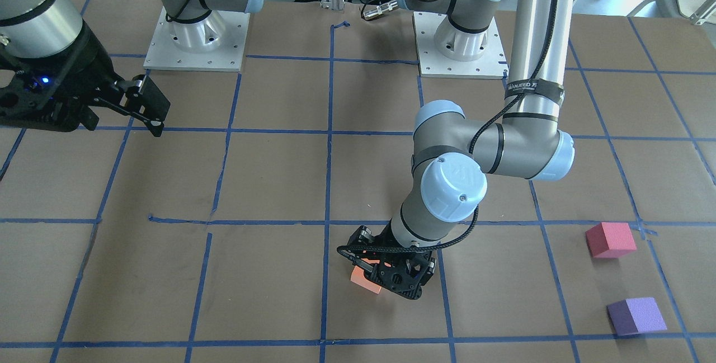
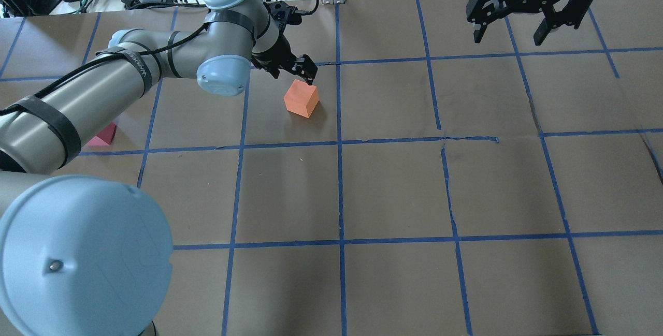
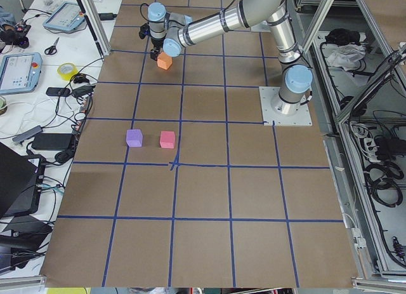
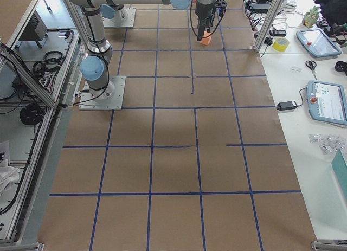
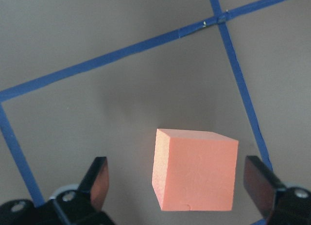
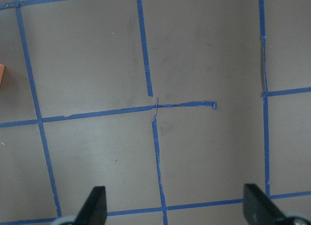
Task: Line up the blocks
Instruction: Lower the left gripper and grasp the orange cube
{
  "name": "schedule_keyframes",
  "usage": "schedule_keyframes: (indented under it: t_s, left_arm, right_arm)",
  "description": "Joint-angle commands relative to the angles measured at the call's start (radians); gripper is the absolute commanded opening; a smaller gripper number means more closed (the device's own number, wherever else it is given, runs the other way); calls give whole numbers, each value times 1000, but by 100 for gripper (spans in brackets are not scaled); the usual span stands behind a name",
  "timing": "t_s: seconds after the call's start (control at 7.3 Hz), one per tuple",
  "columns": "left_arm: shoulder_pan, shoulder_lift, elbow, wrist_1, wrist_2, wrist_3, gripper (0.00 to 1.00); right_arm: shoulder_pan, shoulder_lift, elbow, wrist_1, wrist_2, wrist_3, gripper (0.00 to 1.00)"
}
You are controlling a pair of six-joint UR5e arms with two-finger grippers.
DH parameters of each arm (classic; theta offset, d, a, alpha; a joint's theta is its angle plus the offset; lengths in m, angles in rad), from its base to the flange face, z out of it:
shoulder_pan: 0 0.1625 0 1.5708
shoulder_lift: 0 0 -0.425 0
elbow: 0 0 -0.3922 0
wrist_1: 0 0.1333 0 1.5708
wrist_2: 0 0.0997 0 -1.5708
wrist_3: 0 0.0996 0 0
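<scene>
I should next grip the orange block [image 1: 362, 280] by opposite sides with my left gripper, so it can fill the gap between the pinkish-red block and the purple block [image 1: 636, 316].
The orange block [image 2: 301, 99] sits on the brown table at the far centre-left. My left gripper [image 2: 306, 71] is open right over it. In the left wrist view the orange block [image 5: 194, 169] lies between the two fingers [image 5: 97, 183] with a gap on each side. The front view shows the gripper [image 1: 391, 273] covering part of the orange block [image 1: 362, 280]. The pinkish-red block [image 1: 609, 239] and the purple block [image 1: 636, 315] sit side by side, apart, at the robot's left. My right gripper [image 2: 513, 20] is open and empty, high over the far right.
Blue tape lines [image 2: 339, 144] divide the table into squares. The arm bases [image 1: 196, 38] stand at the robot's edge. In the overhead view my left arm [image 2: 103, 98] hides the purple block and most of the pinkish-red block [image 2: 103, 135]. Cables and devices lie beyond the far edge.
</scene>
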Motion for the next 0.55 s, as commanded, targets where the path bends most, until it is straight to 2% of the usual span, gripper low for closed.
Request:
schedule_keyframes:
  t_s: [0.0, 0.41]
  left_arm:
    - [-20, -1, -30, 81, 9, 90, 100]
    - [-18, -21, -33, 77, 52, 81, 100]
  right_arm:
    - [-1, -22, 11, 1, -34, 16, 100]
    - [20, -54, 18, 6, -22, -9, 100]
